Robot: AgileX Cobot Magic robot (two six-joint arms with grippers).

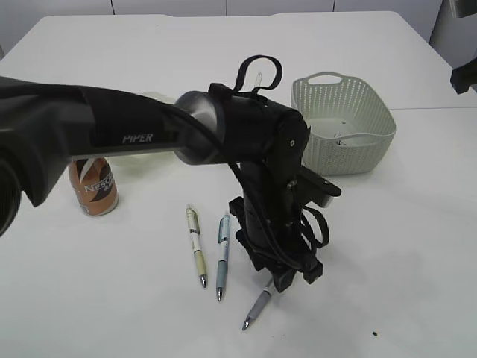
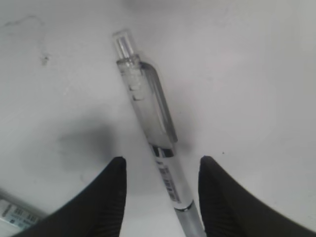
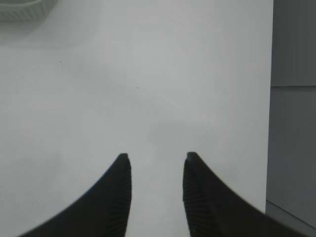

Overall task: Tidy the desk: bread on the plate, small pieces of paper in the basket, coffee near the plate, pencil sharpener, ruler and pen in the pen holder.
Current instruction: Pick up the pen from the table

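Observation:
I should next grab the clear grey pen's body with my left gripper, to tidy the pen into the pen holder.
My left gripper is low over the white table, open, its two fingers on either side of a clear-and-grey pen that lies flat; the jaws do not touch it. The pen's tip shows below the gripper in the exterior view. Two more pens lie to its left: a blue one and a yellow-green one. A coffee can stands at the left. The pale green basket sits at the back right. My right gripper is open and empty over bare table.
The left arm hides the table behind it, including a pale object beside the can. The basket's rim shows at the top left of the right wrist view. The table's right edge runs close to the right gripper.

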